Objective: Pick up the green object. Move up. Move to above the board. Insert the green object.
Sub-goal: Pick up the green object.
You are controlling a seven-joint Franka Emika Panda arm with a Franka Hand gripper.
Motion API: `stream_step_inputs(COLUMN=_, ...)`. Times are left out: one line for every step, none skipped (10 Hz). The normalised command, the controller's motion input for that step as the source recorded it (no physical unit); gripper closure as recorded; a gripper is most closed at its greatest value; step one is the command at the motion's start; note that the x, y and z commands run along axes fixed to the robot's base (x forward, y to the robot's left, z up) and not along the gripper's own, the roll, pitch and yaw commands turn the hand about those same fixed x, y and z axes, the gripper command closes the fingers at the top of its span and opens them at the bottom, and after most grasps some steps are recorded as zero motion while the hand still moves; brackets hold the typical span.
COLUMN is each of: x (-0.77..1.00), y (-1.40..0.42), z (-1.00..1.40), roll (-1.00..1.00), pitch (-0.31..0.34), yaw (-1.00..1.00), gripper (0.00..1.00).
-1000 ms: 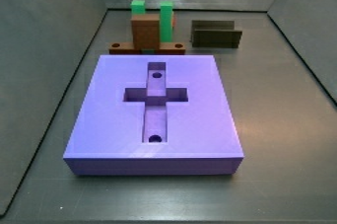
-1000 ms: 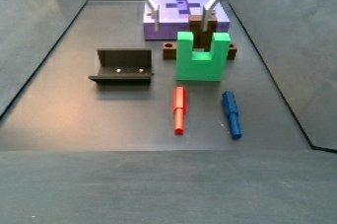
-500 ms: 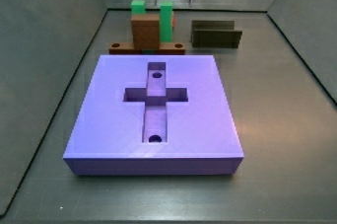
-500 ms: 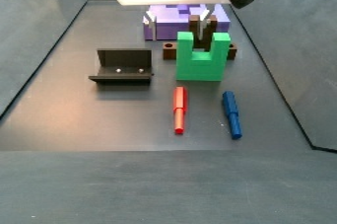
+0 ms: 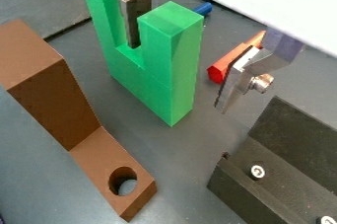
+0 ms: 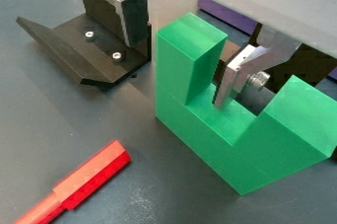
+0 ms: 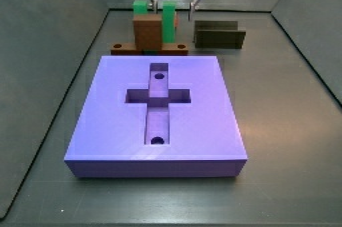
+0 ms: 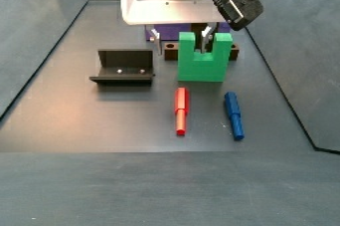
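Observation:
My gripper is to grab the green object's upright leg [image 7: 168, 21] [image 5: 172, 45] next. The green object's base then stays free to go into the board's cross-shaped hole.
The green object [image 7: 154, 23] stands upright, legs up, on the floor behind the board [image 7: 201, 121], with a gap to the brown block [image 7: 130, 44]. It also shows in both wrist views [image 5: 152, 60] [image 6: 224, 100] and in a side view [image 8: 204, 61]. My gripper [image 7: 177, 13] is down over it and open. One finger [image 5: 128, 1] is in the slot between the legs. The other finger [image 5: 243, 75] hangs outside one leg, with a gap to it. That leg stands between the jaws [image 6: 184, 45]. The board's edge shows in a wrist view [image 6: 227, 16].
The brown block stands beside the green object, also in view from the wrist [image 5: 283, 159]. A red pin [image 8: 181, 111] and a blue pin [image 8: 234, 115] lie on the floor. The brown block [image 5: 53, 90] has a round hole in its foot.
My gripper has come down from above onto the green object. One finger is now in its slot. The green object and the board have not moved.

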Motion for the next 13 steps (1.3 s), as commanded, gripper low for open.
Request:
stream_step_inputs(x=0.00, y=0.00, z=0.00, roll=0.00, pitch=0.000, yaw=0.00, gripper=1.00)
stream_step_inputs(x=0.00, y=0.00, z=0.00, roll=0.00, pitch=0.000, yaw=0.00, gripper=1.00)
stream_step_inputs(x=0.00, y=0.00, z=0.00, roll=0.00, pitch=0.000, yaw=0.00, gripper=1.00)
stream_step_inputs(x=0.00, y=0.00, z=0.00, roll=0.00, pitch=0.000, yaw=0.00, gripper=1.00)
stream_step_inputs(x=0.00, y=0.00, z=0.00, roll=0.00, pitch=0.000, yaw=0.00, gripper=1.00)
stream_step_inputs(x=0.00, y=0.00, z=0.00, roll=0.00, pitch=0.000, yaw=0.00, gripper=1.00)
stream_step_inputs(x=0.00, y=0.00, z=0.00, roll=0.00, pitch=0.000, yaw=0.00, gripper=1.00)
stream_step_inputs(x=0.00, y=0.00, z=0.00, roll=0.00, pitch=0.000, yaw=0.00, gripper=1.00)
stream_step_inputs(x=0.00, y=0.00, z=0.00, roll=0.00, pitch=0.000, yaw=0.00, gripper=1.00)
stream_step_inputs(x=0.00, y=0.00, z=0.00, roll=0.00, pitch=0.000, yaw=0.00, gripper=1.00)
stream_step_inputs(x=0.00, y=0.00, z=0.00, roll=0.00, pitch=0.000, yaw=0.00, gripper=1.00)
stream_step_inputs(x=0.00, y=0.00, z=0.00, roll=0.00, pitch=0.000, yaw=0.00, gripper=1.00)
stream_step_inputs(x=0.00, y=0.00, z=0.00, roll=0.00, pitch=0.000, yaw=0.00, gripper=1.00)
